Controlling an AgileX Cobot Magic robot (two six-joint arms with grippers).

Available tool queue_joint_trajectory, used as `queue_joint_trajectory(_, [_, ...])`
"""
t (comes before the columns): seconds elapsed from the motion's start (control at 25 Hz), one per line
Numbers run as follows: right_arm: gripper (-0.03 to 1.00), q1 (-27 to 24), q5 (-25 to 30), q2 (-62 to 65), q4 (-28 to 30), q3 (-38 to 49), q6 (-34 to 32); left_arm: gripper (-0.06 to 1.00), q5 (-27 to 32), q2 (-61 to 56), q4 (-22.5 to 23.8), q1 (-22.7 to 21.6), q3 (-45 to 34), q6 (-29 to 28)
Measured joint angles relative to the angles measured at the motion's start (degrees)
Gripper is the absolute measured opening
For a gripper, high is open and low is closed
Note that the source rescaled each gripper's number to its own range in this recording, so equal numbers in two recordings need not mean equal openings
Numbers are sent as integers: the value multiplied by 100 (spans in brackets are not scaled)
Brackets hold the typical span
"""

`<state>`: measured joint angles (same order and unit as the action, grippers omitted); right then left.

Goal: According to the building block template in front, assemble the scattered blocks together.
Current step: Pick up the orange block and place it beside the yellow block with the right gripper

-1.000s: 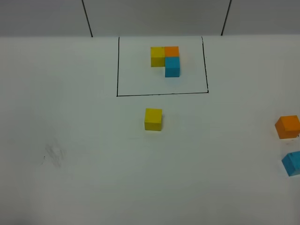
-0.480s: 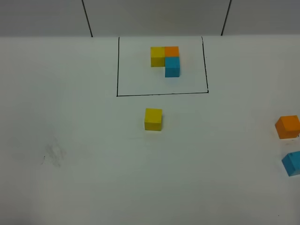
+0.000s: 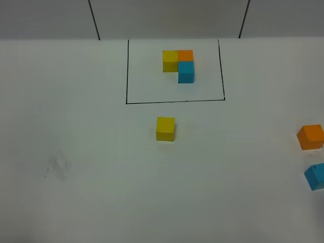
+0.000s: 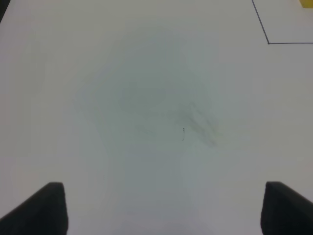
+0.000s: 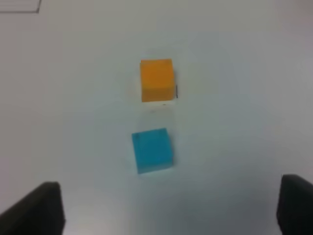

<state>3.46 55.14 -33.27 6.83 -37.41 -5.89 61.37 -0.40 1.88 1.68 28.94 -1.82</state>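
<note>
Next, my right gripper grabs the loose orange block's opposite sides. Then I set it beside the loose yellow block as in the template.
The template sits inside a black outlined square [image 3: 174, 101] at the back: a yellow block [image 3: 169, 61] beside an orange block [image 3: 185, 54], with a blue block [image 3: 186, 72] in front of the orange one. A loose yellow block [image 3: 165, 128] lies in front of the square. A loose orange block [image 3: 310, 136] and a loose blue block [image 3: 315, 176] lie at the right edge. The right wrist view shows the orange block [image 5: 156, 80] and blue block [image 5: 152, 150] ahead of my open right gripper [image 5: 168, 208]. My left gripper [image 4: 161, 208] is open over bare table.
The white table has a faint smudge [image 3: 58, 167] at the left, also in the left wrist view [image 4: 195, 125]. Neither arm shows in the high view. A corner of the square's line [image 4: 268, 42] shows in the left wrist view.
</note>
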Motion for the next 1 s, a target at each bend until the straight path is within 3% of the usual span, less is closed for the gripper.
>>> queue_joint_trajectory(0.24, [96,-12,-196,-2411,439,-966,0,68,-4,0,14,0,0,-1])
queue_joint_trajectory(0.56, [97,-425,-795,-4641,153,-1727,258,68,-4,0,16,0,0,-7])
queue_joint_trajectory(0.8, [96,-585,-1410,-5525,-58,-1755,632,68,-4,0,16,0,0,-12])
queue_joint_trajectory(1.0, [94,-602,-1563,-5938,-159,-1755,779,68,-4,0,16,0,0,-12])
